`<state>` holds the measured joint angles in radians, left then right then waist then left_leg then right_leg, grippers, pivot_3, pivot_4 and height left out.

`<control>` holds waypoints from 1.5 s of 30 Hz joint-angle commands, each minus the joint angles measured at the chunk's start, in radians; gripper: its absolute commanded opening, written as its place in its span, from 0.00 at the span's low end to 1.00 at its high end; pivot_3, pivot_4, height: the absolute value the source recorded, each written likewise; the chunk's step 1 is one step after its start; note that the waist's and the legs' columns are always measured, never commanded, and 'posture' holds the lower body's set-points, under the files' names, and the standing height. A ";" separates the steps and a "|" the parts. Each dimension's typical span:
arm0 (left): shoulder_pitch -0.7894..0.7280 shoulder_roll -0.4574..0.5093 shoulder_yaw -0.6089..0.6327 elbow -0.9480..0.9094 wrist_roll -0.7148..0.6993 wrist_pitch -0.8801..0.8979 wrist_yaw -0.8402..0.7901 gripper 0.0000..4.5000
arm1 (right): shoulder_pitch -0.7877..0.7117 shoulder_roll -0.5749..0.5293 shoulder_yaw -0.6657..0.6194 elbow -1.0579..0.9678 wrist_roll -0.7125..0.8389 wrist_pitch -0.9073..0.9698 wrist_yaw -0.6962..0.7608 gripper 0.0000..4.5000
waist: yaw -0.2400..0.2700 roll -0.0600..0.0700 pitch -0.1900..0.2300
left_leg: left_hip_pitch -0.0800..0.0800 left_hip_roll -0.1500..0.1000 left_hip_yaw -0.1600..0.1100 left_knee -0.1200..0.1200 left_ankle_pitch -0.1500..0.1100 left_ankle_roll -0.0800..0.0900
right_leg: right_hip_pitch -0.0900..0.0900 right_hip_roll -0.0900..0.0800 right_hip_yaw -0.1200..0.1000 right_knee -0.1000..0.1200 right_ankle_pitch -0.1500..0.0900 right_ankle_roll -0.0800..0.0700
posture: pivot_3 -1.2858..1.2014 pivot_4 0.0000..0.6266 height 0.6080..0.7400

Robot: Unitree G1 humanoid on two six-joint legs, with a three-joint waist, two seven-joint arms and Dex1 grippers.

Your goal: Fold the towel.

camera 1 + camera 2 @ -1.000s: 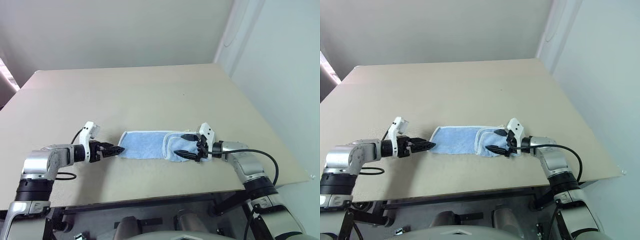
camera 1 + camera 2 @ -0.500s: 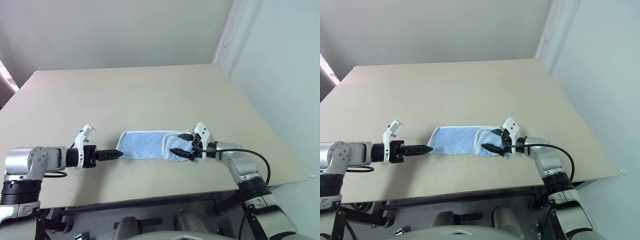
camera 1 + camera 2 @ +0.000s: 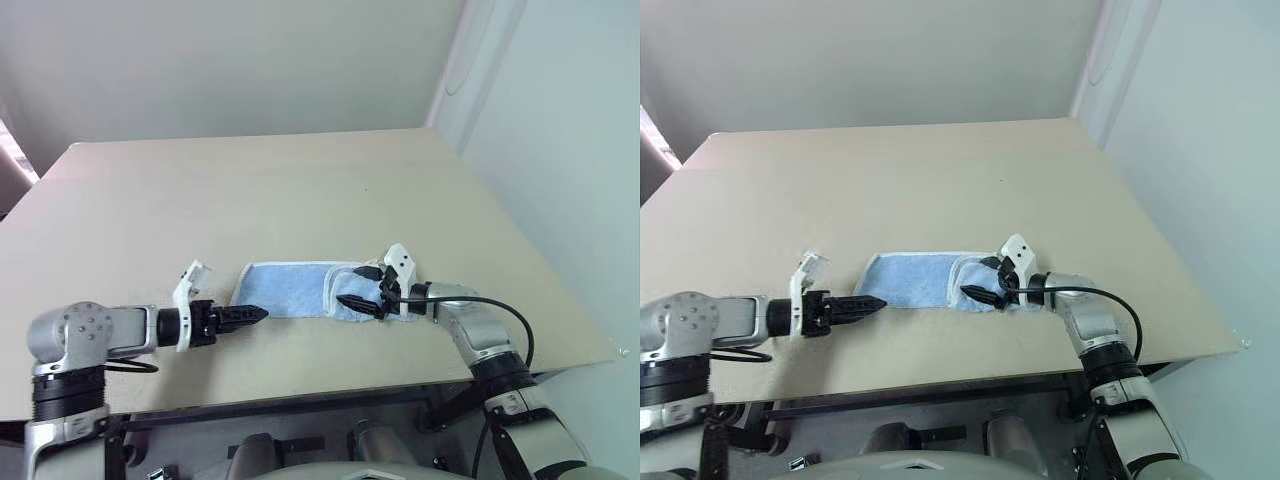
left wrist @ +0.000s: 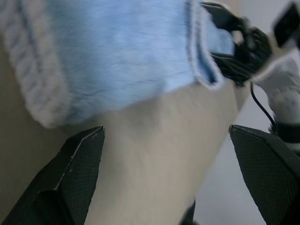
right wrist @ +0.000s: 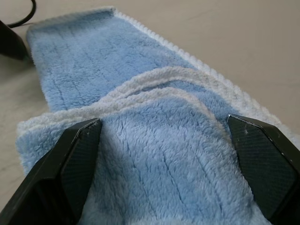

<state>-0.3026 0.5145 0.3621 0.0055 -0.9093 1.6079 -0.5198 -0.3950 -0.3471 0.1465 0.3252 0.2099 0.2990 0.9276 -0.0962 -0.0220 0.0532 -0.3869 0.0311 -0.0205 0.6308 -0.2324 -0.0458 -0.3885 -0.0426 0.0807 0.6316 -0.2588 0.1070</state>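
The towel should fold over into a compact bundle, so my left gripper should next grab the towel (image 3: 290, 288) by the corner of its flat, unfolded end (image 3: 238, 308).
The light blue towel (image 3: 290, 288) lies as a long strip on the beige table (image 3: 300, 190), its right end folded back over itself. My right gripper (image 3: 352, 285) is open, and its two fingers straddle that folded end, one finger (image 5: 70, 168) at each side of the top layer (image 5: 154, 154). My left gripper (image 3: 257, 313) is open just off the towel's left front corner, low over the table, with bare table between its fingers (image 4: 70, 178). The towel's edge (image 4: 117, 51) lies just ahead of it and is not gripped.
The table's front edge (image 3: 300, 385) runs close behind both grippers, and its right edge (image 3: 540, 260) drops off toward a white wall. A black cable (image 3: 500, 303) loops along my right forearm. Open tabletop stretches beyond the towel.
My left gripper has moved right toward the towel's left end and rolled about its own axis. The right gripper has moved slightly left, and the towel has stayed where it was.
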 commanded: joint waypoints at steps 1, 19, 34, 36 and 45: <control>-0.045 -0.045 0.063 0.098 0.033 0.007 0.165 0.99 | -0.026 0.005 -0.007 0.003 0.001 0.004 -0.006 1.00 | 0.002 0.001 -0.001 | 0.002 -0.001 -0.001 0.000 0.000 0.000 | 0.002 0.000 0.000 0.000 0.000 0.000 | 0.52 0.00 1.00; -0.065 0.079 0.091 0.151 -0.174 0.007 0.400 0.99 | -0.020 0.011 0.004 0.005 -0.012 -0.015 -0.011 1.00 | -0.034 0.006 0.000 | 0.022 -0.009 -0.027 -0.004 -0.003 -0.004 | 0.016 -0.002 -0.012 -0.018 0.003 -0.004 | 0.52 0.00 1.00; -0.067 0.038 0.105 0.210 -0.281 0.007 0.497 0.85 | -0.027 0.009 -0.004 0.022 -0.027 -0.037 -0.013 1.00 | -0.001 0.008 0.000 | 0.023 -0.020 -0.041 -0.018 -0.002 -0.004 | 0.012 -0.003 -0.012 -0.015 0.002 -0.005 | 0.52 0.00 1.00; -0.071 0.025 0.117 0.220 -0.301 0.007 0.513 0.71 | -0.029 0.009 -0.004 0.025 -0.031 -0.038 -0.017 1.00 | -0.001 0.008 0.000 | 0.023 -0.020 -0.041 -0.018 -0.003 -0.005 | 0.013 -0.004 -0.012 -0.016 0.002 -0.004 | 0.52 0.00 1.00; -0.057 0.016 0.144 0.231 -0.379 0.007 0.579 0.01 | -0.028 0.012 0.001 0.031 -0.037 -0.044 -0.024 1.00 | 0.000 0.007 0.000 | 0.013 -0.020 -0.041 -0.018 -0.001 -0.004 | 0.005 -0.003 -0.012 -0.013 0.003 -0.005 | 0.52 0.00 1.00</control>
<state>-0.3604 0.5249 0.4778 0.2333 -1.2625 1.6091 0.0493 -0.4087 -0.3347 0.1531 0.3514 0.1778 0.2661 0.9108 -0.0960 -0.0146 0.0534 -0.3738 0.0108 -0.0616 0.6125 -0.2338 -0.0499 -0.3833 -0.0453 0.0689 0.6187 -0.2560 0.1021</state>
